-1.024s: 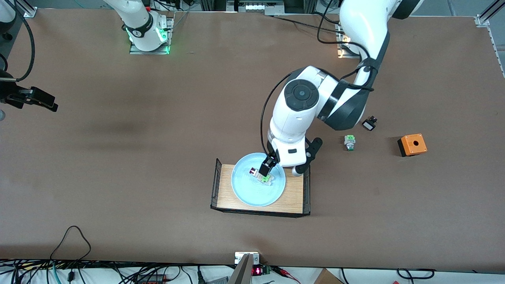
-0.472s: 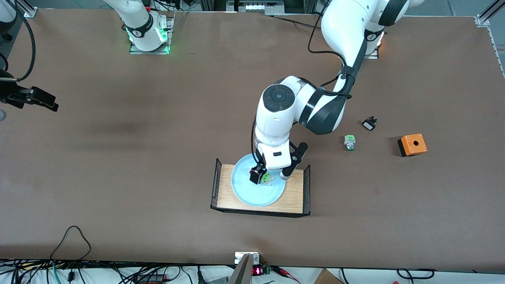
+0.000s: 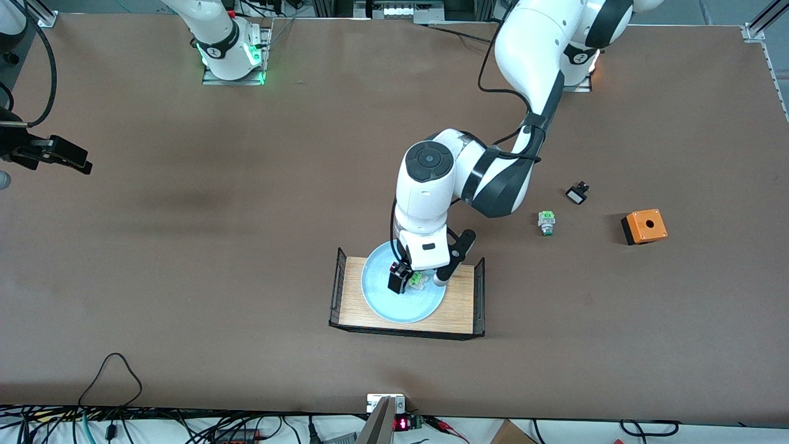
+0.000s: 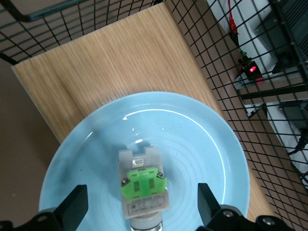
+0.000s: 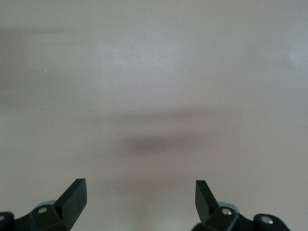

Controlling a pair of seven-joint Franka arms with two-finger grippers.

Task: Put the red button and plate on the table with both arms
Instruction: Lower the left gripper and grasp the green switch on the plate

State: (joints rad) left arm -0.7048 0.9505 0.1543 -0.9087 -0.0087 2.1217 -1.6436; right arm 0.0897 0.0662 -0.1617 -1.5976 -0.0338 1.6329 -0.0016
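The button's white-and-green body (image 3: pixel 415 281) (image 4: pixel 142 190) is between my fingers on the plate, so I need to close my left gripper on it now.
The red button (image 3: pixel 414 281) lies on its side in the middle of the pale blue plate (image 3: pixel 394 308); its red cap peeks out beside a finger. The plate sits on a small light-wood tray (image 3: pixel 459 302) on the brown table (image 3: pixel 246 246). My left gripper (image 3: pixel 408 280) is low over the plate, open, with one finger on each side of the button. In the left wrist view the button's white-and-green body (image 4: pixel 142 190) lies between the open left gripper (image 4: pixel 142 208) on the plate (image 4: pixel 192 125); the cap is hidden. My right gripper (image 3: pixel 61 157) waits, open and empty, over the table's right-arm end (image 5: pixel 139 199).
A green-capped button (image 3: pixel 546 222), a small black-and-white switch (image 3: pixel 577 194) and an orange box (image 3: pixel 644 226) lie on the table toward the left arm's end. The tray has black mesh ends (image 4: pixel 226 86) beside the plate.
My left arm has swung toward the right arm's end and its gripper has shifted over the plate and now straddles the button. The button, plate and right arm have not moved.
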